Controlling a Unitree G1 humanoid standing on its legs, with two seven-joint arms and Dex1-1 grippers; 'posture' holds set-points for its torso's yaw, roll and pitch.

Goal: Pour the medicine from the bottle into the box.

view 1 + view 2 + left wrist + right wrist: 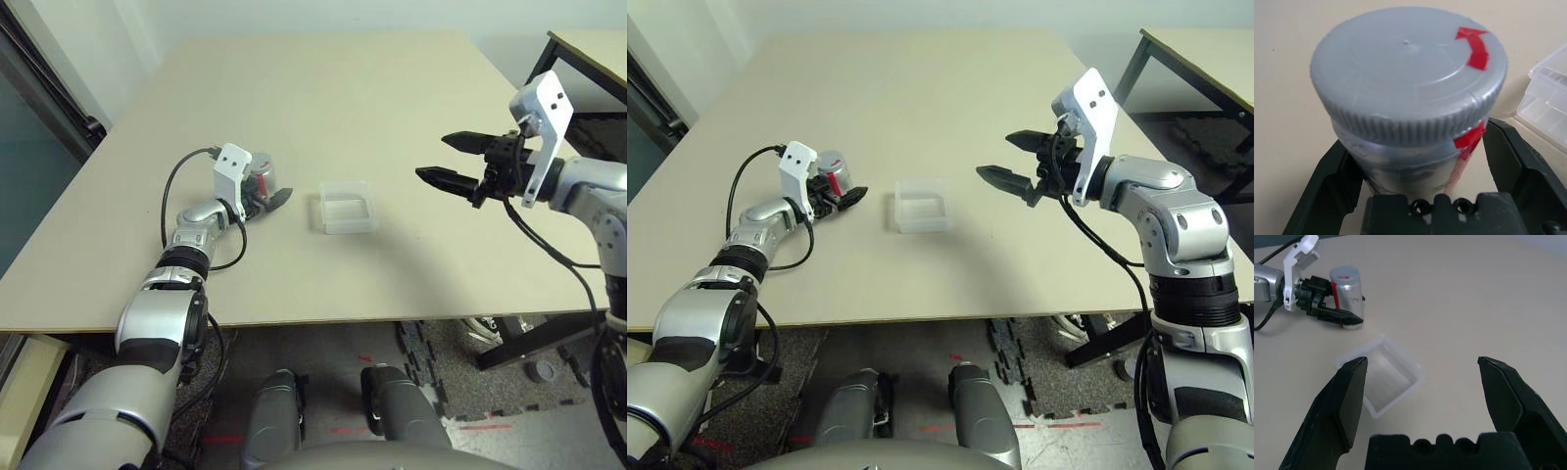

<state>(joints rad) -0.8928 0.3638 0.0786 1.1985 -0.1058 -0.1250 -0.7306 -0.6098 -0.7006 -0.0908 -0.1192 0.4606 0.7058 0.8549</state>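
The left gripper should take hold of the bottle by its body (pixel 265 182) next, so that the bottle's grey cap stays free to be twisted off for pouring.
The silver-grey bottle (pixel 261 176) with a red stripe stands upright on the table, left of the box, with its grey cap (pixel 1410 73) on. My left gripper (pixel 272 188) is open and low on the table, one finger on each side of the bottle's body and close to its walls. The clear plastic box (pixel 345 206) lies a short way to the bottle's right and looks empty. My right gripper (pixel 431 157) hangs open in the air to the right of the box, holding nothing. The medicine is hidden.
The beige table (pixel 323 88) spreads wide behind the bottle and box. A black-framed second table (pixel 588 78) stands at the far right. A black cable (pixel 176 186) loops beside my left wrist.
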